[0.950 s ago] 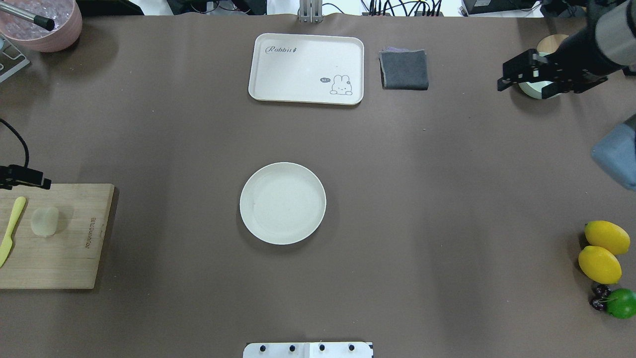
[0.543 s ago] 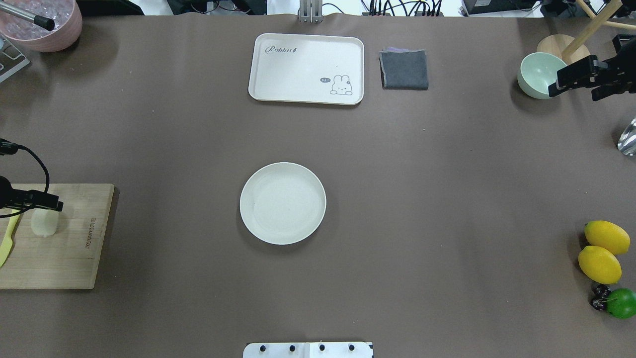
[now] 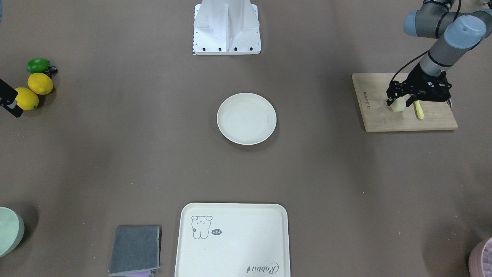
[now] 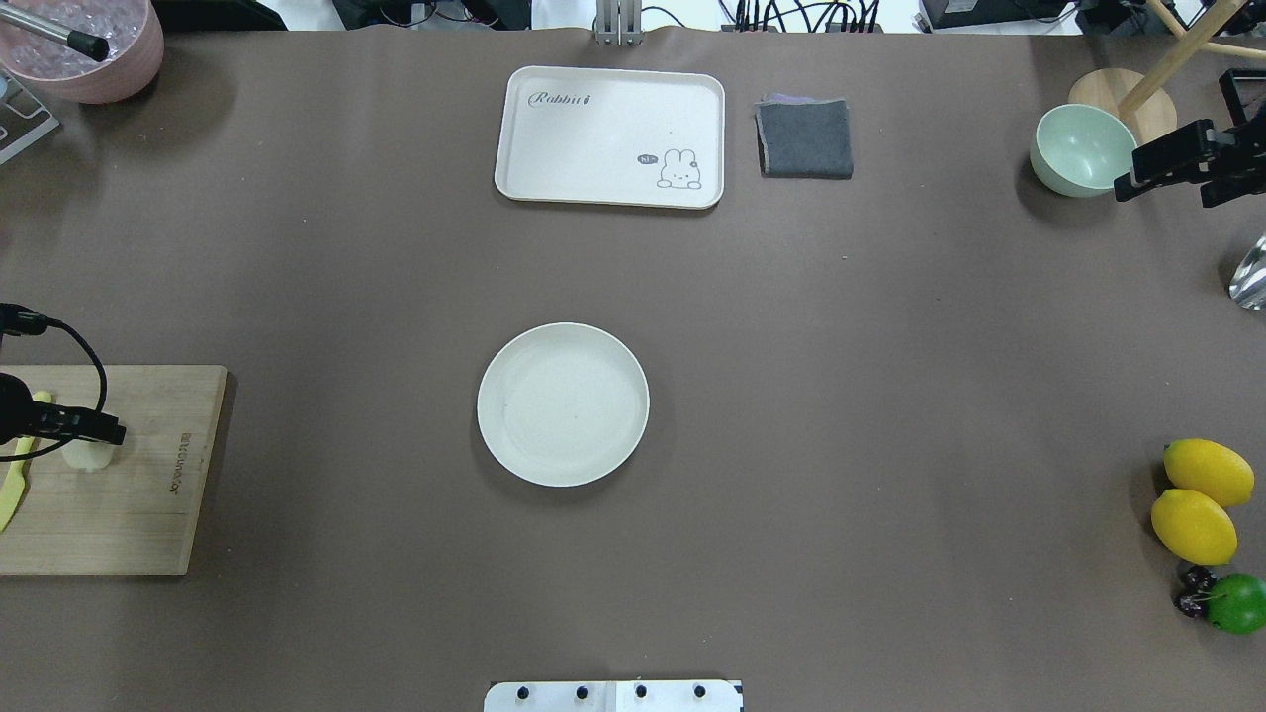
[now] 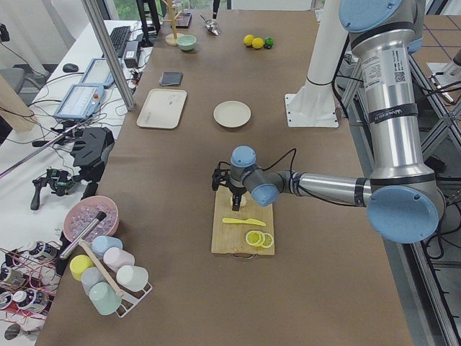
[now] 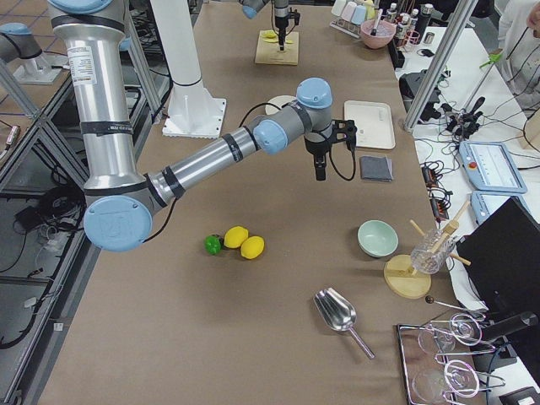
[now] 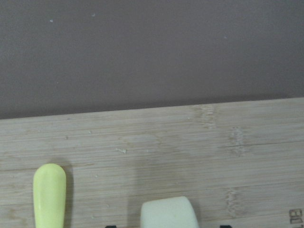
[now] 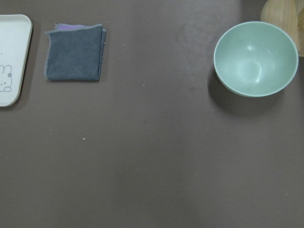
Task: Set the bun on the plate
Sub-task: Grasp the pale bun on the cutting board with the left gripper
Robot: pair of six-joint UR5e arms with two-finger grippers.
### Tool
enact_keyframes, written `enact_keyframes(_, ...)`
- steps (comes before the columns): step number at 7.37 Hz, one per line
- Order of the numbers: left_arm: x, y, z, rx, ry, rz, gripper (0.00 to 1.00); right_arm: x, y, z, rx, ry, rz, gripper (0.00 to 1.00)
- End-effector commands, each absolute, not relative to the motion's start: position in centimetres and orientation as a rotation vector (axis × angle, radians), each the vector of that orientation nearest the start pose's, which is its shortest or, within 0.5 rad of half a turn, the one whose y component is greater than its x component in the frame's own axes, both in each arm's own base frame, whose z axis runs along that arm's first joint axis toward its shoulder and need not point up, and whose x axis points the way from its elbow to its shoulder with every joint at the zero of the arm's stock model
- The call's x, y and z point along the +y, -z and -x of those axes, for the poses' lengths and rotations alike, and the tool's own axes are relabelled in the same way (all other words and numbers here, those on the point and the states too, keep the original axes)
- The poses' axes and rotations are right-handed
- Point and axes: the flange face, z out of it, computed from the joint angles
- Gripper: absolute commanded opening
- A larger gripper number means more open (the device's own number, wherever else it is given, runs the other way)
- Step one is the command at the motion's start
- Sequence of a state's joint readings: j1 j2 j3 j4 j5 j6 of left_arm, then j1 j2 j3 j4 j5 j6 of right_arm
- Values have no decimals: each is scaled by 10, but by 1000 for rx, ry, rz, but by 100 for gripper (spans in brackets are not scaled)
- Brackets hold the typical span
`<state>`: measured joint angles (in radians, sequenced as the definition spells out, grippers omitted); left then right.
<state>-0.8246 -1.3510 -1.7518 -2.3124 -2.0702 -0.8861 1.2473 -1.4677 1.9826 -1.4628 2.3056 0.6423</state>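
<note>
I will grab the bun (image 3: 398, 105) by its opposite sides with my left gripper next, to put it on the round plate (image 3: 246, 118).
The bun (image 4: 87, 456), a small pale lump, sits on the wooden cutting board (image 4: 138, 494) at the table's left edge. My left gripper (image 4: 84, 435) is lowered over it and open, one finger on each side. In the left wrist view the bun (image 7: 170, 212) lies at the bottom edge, with a gap to each dark fingertip. The front-facing view shows the same straddle over the bun (image 3: 398, 105). The round cream plate (image 4: 563, 404) lies empty at the table's centre, far right of the bun. My right gripper (image 4: 1167, 191) hovers open at the far right, beside the green bowl (image 4: 1078, 148).
A yellow-green knife (image 7: 49, 194) lies on the board just beside the bun, and lemon slices (image 5: 256, 238) sit at the board's near end. A cream tray (image 4: 610, 135) and a grey cloth (image 4: 805, 138) lie at the back. Lemons (image 4: 1202, 494) and a lime (image 4: 1236, 603) sit at the right edge.
My left gripper has come in over the board and dropped around the bun. My right arm has pulled back to the right, uncovering the green bowl.
</note>
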Motion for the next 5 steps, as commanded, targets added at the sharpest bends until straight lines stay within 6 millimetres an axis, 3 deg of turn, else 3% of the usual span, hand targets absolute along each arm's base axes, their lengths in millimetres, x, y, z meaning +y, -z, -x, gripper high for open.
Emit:
enact_keyframes(1,-375,-593,-231,831,-51,-127,22,-501,-406,87,-889,-66,-197,100)
enact_keyframes(2,-379,-586,-232,841,-50,-137,20,-496,-415,79,-882,-71,-196,100)
enact_keyframes(5,-390,-512,-248,991,-108,-155,20,-474,-473,27,-827,-37,-197,100)
